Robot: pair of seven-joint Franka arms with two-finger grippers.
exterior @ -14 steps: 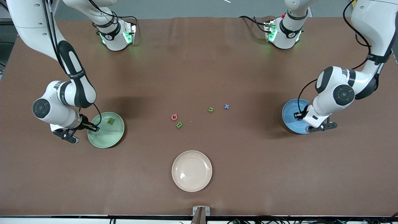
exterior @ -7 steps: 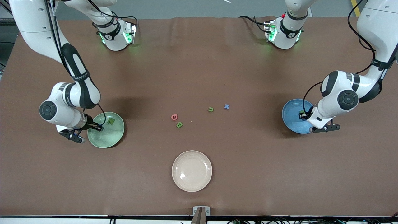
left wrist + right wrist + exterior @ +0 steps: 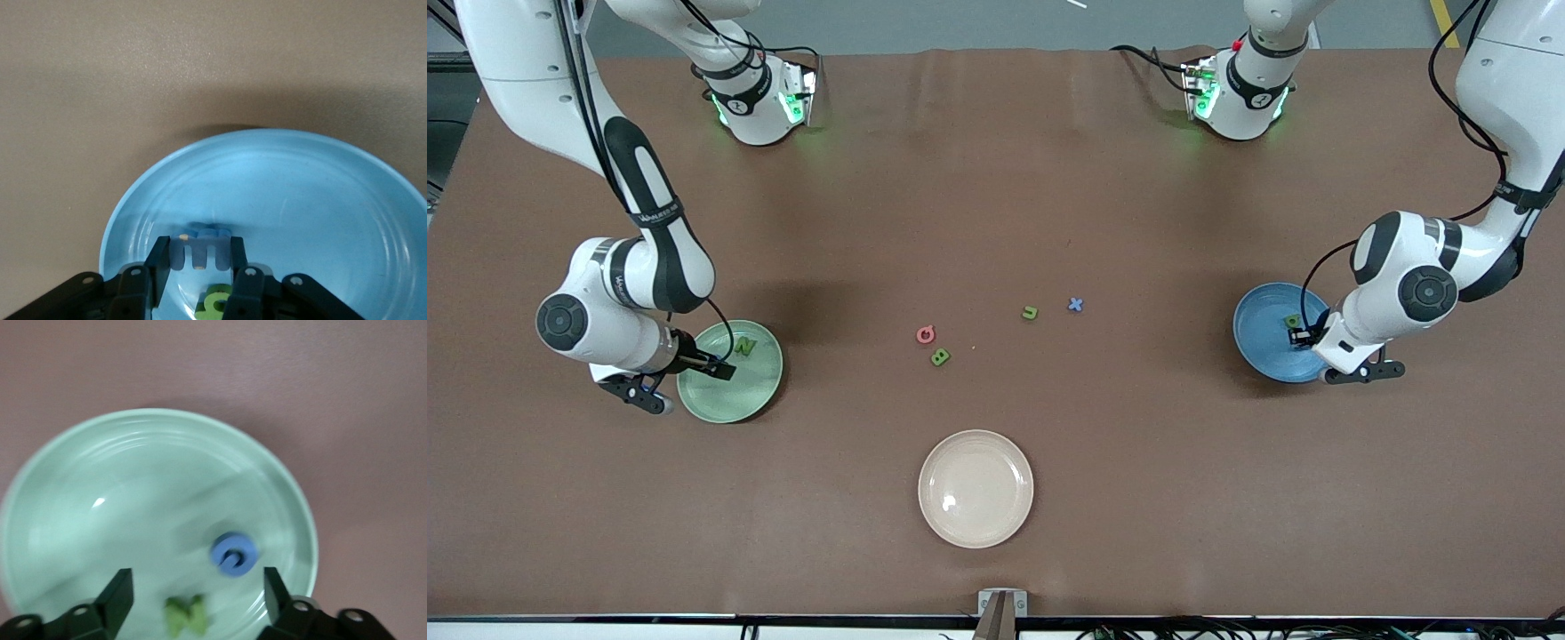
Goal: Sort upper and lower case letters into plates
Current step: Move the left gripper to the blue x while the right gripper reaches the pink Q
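Note:
The blue m (image 3: 200, 247) hangs low inside the sky blue plate's rim (image 3: 137, 190) in my left wrist view and would lie there, so my left gripper opens now.
My left gripper (image 3: 1296, 336) hangs low over the sky blue plate (image 3: 1258, 348), shut on a blue letter m (image 3: 200, 253). A green letter (image 3: 1292, 320) lies in that plate. My right gripper (image 3: 720, 368) is over the pale green plate (image 3: 738, 407) with its fingers open and nothing between them. Under it in the plate lie a blue round letter (image 3: 233, 553) and a green N (image 3: 744, 347). On the table between the plates sit a red G (image 3: 926, 334), a green B (image 3: 940, 357), a green u (image 3: 1030, 312) and a blue x (image 3: 1075, 304).
A cream-beige plate (image 3: 975, 489) stands nearer the front camera, midway along the table, with nothing in it. Both arm bases stand at the table's top edge. A small clamp (image 3: 1001, 604) sits at the front edge.
My right gripper has opened and the blue round letter now lies in the green plate. My left gripper, still holding the m, has drifted slightly toward its arm's end of the table.

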